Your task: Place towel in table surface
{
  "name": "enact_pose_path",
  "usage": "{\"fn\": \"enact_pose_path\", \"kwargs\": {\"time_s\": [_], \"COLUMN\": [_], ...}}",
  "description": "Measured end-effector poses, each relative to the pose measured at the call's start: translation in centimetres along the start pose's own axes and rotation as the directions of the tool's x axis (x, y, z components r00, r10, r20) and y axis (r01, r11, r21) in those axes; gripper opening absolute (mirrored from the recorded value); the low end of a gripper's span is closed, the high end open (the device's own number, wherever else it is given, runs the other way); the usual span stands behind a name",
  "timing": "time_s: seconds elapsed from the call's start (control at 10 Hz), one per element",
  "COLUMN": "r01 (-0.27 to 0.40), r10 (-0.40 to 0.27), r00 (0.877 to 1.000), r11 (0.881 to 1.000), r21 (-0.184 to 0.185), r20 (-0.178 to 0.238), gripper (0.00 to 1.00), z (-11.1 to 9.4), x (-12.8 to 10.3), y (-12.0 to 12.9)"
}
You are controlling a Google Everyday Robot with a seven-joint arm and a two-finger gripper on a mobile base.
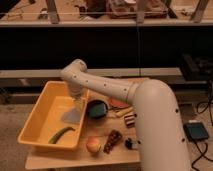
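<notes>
The towel needs to go from the yellow bin [36, 116] to the table, so my gripper should pick it up by its corner [78, 108] next.
The towel [73, 116] is a small grey-blue cloth lying on the floor of the yellow bin [36, 116], near its right wall. My gripper [78, 106] points down into the bin directly over the towel, at or just above its top edge. It is open, and I cannot tell whether it touches the cloth. The pale arm reaches in from the right, bending at an elbow above the bin's back right corner. The table surface [75, 159] is light wood and shows in front of and to the right of the bin.
A long green vegetable [61, 134] lies in the bin's front. Right of the bin are a dark green sponge-like piece [96, 109], an orange-red item [118, 103], a round fruit [92, 145], a brown snack [113, 141] and small dark packets [130, 120].
</notes>
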Motion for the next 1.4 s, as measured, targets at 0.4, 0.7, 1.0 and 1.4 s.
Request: {"fn": "enact_pose_path", "kwargs": {"time_s": [0.4, 0.7, 1.0, 1.4], "r01": [0.003, 0.002, 0.012, 0.036], "r10": [-0.003, -0.002, -0.012, -0.034], "r00": [1.0, 1.0, 1.0, 0.999], "r11": [1.0, 1.0, 0.999, 0.998], "r21": [-0.012, -0.019, -0.039, -0.06], "r20": [-0.001, -0.002, -0.007, 0.028], "gripper": [0.8, 0.8, 0.77, 0.37], "z": [3.0, 4.1, 5.1, 5.7], "x": [0.7, 1.0, 1.1, 0.5], "y": [0.7, 0.7, 0.8, 0.9]}}
